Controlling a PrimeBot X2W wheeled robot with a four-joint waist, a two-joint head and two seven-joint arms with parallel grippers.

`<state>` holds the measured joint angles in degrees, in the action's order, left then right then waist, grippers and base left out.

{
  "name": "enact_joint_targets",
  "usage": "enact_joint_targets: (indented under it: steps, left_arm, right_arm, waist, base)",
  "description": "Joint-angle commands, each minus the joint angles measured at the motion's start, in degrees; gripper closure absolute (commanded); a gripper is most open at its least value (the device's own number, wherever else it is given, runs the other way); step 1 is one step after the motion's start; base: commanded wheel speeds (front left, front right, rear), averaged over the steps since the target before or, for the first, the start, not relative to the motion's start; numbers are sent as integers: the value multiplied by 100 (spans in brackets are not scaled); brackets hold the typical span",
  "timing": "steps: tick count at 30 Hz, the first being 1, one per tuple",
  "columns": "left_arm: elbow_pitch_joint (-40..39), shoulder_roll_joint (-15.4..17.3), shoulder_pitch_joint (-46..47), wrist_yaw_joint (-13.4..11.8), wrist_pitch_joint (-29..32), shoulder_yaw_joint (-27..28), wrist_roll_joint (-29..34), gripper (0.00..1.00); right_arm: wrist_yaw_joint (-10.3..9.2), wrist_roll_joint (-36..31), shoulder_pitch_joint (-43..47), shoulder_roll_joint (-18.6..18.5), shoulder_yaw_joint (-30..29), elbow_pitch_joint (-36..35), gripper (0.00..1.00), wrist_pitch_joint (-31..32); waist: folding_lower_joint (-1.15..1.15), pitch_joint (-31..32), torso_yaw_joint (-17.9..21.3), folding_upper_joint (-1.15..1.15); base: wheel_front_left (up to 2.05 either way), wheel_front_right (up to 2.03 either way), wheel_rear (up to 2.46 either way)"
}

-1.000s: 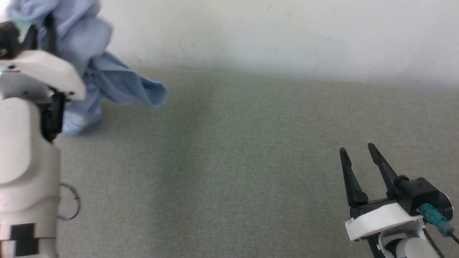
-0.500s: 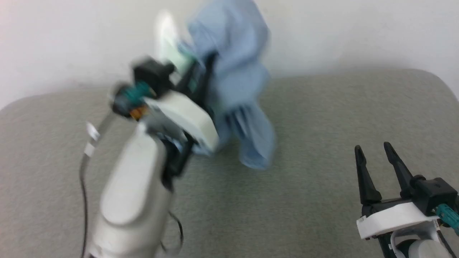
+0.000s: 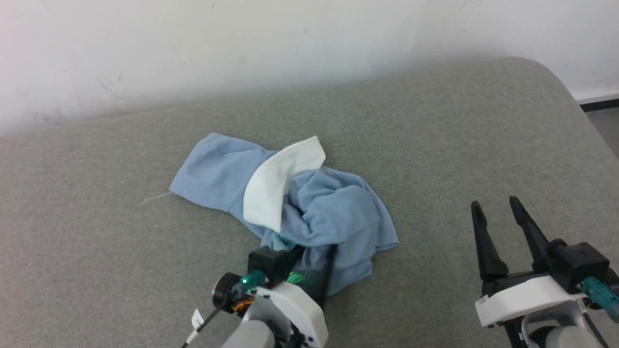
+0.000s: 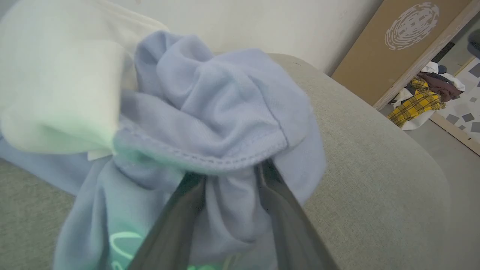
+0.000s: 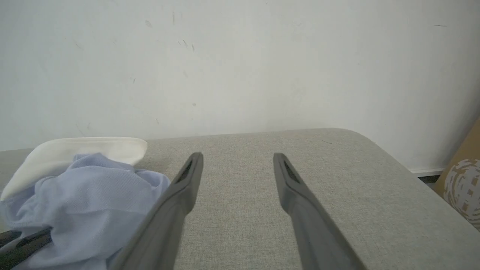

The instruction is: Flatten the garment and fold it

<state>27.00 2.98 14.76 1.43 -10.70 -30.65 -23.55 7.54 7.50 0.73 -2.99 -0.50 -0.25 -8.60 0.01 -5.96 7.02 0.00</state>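
The garment lies crumpled in a heap. Next, my left gripper will pull away, open and empty, from the fold bunched up between its fingers.
The garment [image 3: 333,212], a light blue shirt, lies crumpled in a heap at the middle of the grey-green padded surface [image 3: 96,251]. Its white collar [image 3: 280,183] is flipped up on top. My left gripper [image 3: 314,251] sits at the heap's near edge, fingers pushed into the cloth. In the left wrist view its two fingers [image 4: 176,225] stand apart, a fold of the garment [image 4: 225,112] bunched between them and draped over their tips. My right gripper [image 3: 494,203] hovers open and empty to the right, well apart from the garment [image 5: 86,195].
A white wall [image 3: 290,38] runs along the far edge. The surface ends in a rounded corner [image 3: 556,72] at the right. Beyond it stand a brown board [image 4: 393,45] and a pile of clothes [image 4: 420,101] on the floor. A loose thread [image 3: 154,198] trails from the garment's left end.
The head camera has swung. The garment, which hung bunched and lifted from my left gripper, now lies on the surface, and the left fingers have parted. My right gripper stays open.
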Motion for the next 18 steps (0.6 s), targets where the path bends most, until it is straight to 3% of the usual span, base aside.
enact_joint_targets:
  steps: [1,5,7,13,18]
  left_arm:
    - [-34,-8,27,-28,-179,-125,-20,0]
    - [-395,-9,118,-32,-400,-222,-129,0]
    - [-1150,-9,129,-68,-425,4,-88,0]
    - [-2338,-10,-65,-352,-429,750,391,0]
    - [-2758,35,-473,-435,-429,1588,748,0]
  right_arm:
    - [-5,14,52,11,-7,3,0,5]
    - [-5,-5,72,11,-35,-4,0,12]
    - [-5,-15,110,11,-85,-27,0,26]
    - [-5,-5,195,11,-146,-85,0,59]
    - [-5,4,237,11,-139,-122,0,85]
  waist:
    - [-1,71,-112,0]
    - [-1,150,-230,0]
    - [-1,190,-344,0]
    - [-1,247,-475,0]
    - [-1,291,-491,0]
  base:
    - [0,0,0]
    - [0,0,0]
    - [0,0,0]
    - [0,0,0]
    - [0,0,0]
